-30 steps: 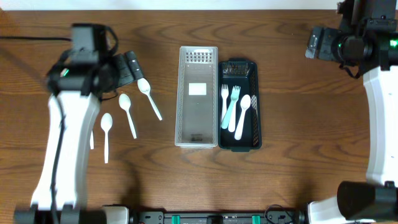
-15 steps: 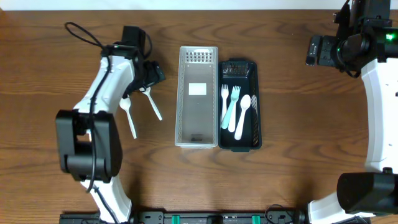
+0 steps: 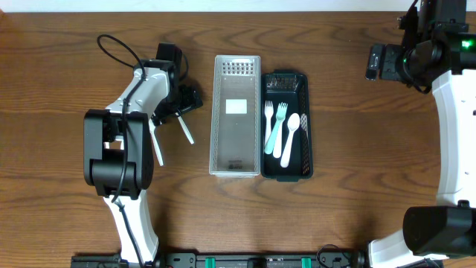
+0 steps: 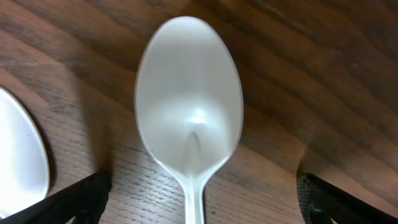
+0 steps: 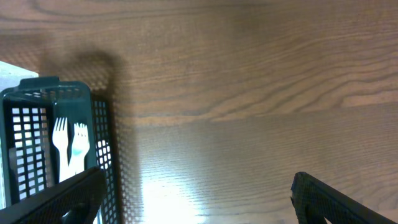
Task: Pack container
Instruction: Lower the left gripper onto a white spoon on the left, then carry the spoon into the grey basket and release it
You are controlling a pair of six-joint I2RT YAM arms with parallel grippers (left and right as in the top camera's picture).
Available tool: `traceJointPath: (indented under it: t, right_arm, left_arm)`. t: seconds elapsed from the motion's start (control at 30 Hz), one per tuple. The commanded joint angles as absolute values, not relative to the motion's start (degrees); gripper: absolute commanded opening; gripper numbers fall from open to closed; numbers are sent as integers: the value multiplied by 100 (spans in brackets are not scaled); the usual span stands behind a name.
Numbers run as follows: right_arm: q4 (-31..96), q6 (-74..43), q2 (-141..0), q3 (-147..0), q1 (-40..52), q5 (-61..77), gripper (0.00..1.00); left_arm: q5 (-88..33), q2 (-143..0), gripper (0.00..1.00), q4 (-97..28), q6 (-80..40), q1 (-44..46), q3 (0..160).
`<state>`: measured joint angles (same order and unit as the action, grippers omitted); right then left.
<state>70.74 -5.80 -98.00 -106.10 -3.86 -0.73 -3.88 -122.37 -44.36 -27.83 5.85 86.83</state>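
Note:
My fingers meet their shadows at the table in the left wrist view, so my left gripper can close on the spoon's neck.
A white plastic spoon (image 4: 189,118) lies on the wood table, its bowl filling the left wrist view. My left gripper (image 4: 199,202) is open, with one finger on each side of the spoon's neck, not closed on it. In the overhead view the left gripper (image 3: 184,103) covers the spoon's bowl and only the spoon's handle (image 3: 185,129) shows. A dark green basket (image 3: 302,160) holds two forks (image 3: 274,123) and a white spoon (image 3: 288,140). My right gripper (image 3: 374,61) is open and empty above bare table, right of the basket.
An empty white slotted basket (image 3: 220,112) stands against the green basket's left side. A second spoon (image 3: 156,145) lies left of the first; its bowl edge shows in the left wrist view (image 4: 18,158). The right wrist view shows the green basket's corner (image 5: 99,137).
My left arm has swung right from the table's left side and brought its gripper down over the spoon nearest the white basket. The right arm has barely moved.

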Motion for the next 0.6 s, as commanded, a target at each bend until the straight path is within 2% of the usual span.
traceJointPath:
  t: [0.0, 0.13, 0.17, 0.23, 0.37, 0.5, 0.57]
  right_arm:
    - [7096, -504, -9762, -10604, -423, -110, 98]
    - [7105, -504, -9762, -10604, -423, -110, 98]
    - [7113, -504, -9762, -10604, -423, -110, 98]
    - [7129, -504, -9762, -10604, -423, -110, 98]
    - [7175, -504, -9762, -10604, -423, -132, 98]
    - [7199, -504, -9762, -10604, -423, -154, 98]
    - [7201, -504, -9762, -10604, -423, -154, 98]
  left_arm:
    - [-497, -12444, 98, -4425, -2685, 582, 8648]
    - [-495, -12442, 100, -4447, -2685, 580, 8648]
    - [-495, -12442, 95, -4466, -2685, 580, 8648]
    - [-495, -12442, 82, -4491, -2685, 580, 8648]
    - [-495, -12442, 43, -4571, -2685, 580, 8648]
    - [-495, -12442, 9, -4598, -2685, 580, 8648]
    - [-495, -12442, 6, -4598, -2685, 580, 8648]
